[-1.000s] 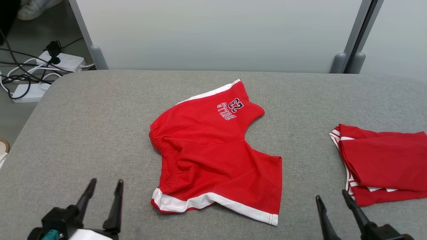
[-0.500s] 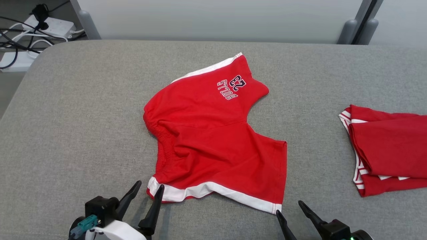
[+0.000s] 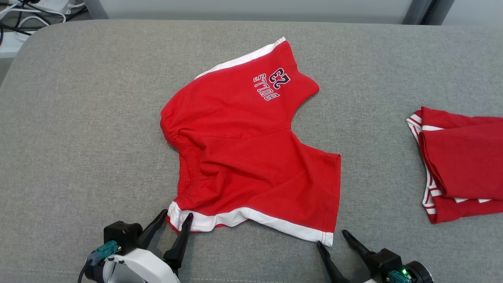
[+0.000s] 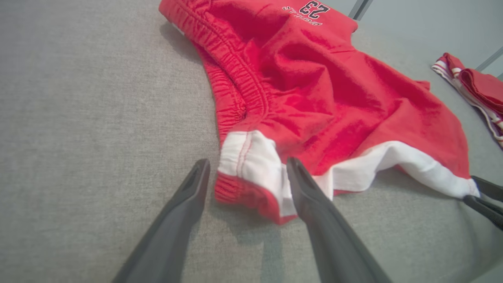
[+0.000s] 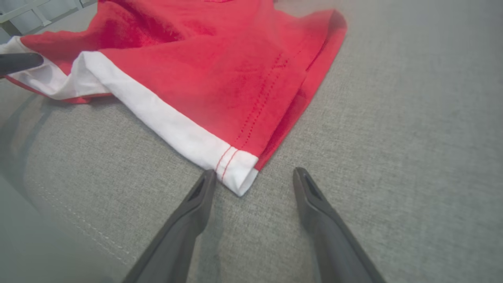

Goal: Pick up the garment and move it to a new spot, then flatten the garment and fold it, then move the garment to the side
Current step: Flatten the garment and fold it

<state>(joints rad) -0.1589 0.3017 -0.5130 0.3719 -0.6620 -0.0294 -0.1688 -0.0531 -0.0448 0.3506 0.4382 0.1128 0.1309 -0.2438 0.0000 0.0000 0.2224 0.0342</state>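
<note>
My right gripper grabs the white stripe by its corner at the leg hem next, to fold the red shorts.
The garment is a pair of red shorts with white hem bands and "BULLS 23" lettering, lying rumpled on the grey cushion. My left gripper is open at the shorts' near left corner; in the left wrist view the white and red corner lies between its fingers. My right gripper is open at the near right corner; in the right wrist view the white hem tip sits just inside its left finger. Neither pair of jaws has closed on the cloth.
A second red garment, folded with white stripes, lies at the cushion's right side, also seen far off as the folded red cloth. Cables and a power strip lie on the floor at the far left. The cushion's front edge is close behind both grippers.
The head camera has tilted down, shifting the whole picture. Both grippers have moved inward and down from the sides to the shorts' two near corners, staying open.
</note>
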